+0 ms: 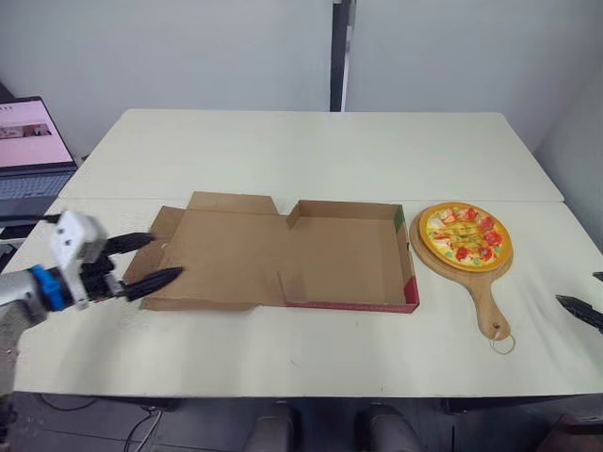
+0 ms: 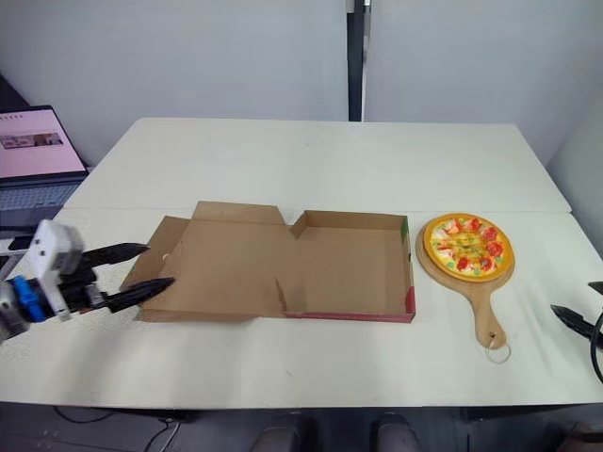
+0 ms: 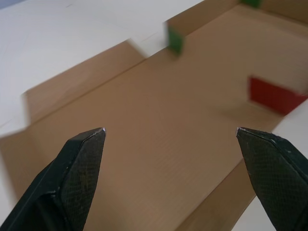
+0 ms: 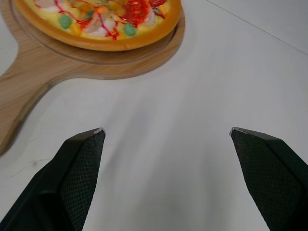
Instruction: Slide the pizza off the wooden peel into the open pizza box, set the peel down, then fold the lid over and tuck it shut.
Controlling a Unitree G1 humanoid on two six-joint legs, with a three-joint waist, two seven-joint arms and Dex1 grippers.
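I should grab the wooden peel by its handle [image 1: 486, 307] with my right gripper next. Then the pizza can slide into the open box [image 1: 344, 254].
A toy pizza [image 1: 464, 233] lies on a round wooden peel [image 1: 488, 301], handle toward me, just right of the open cardboard pizza box [image 1: 344, 254]. The box tray is empty and its lid [image 1: 226, 250] lies flat to the left. My left gripper [image 1: 155, 259] is open at the lid's left edge, one finger above the flap and one at its front corner; the left wrist view looks along the lid [image 3: 159, 144]. My right gripper [image 1: 586, 292] stands open over bare table, right of the peel handle. In the right wrist view the pizza [image 4: 96, 19] sits ahead of the fingers.
An open laptop [image 1: 33, 151] stands off the table's far left. A metal ring [image 1: 502, 343] hangs from the peel handle near the front edge. Bare tabletop [image 1: 311, 151] stretches behind the box to a white wall.
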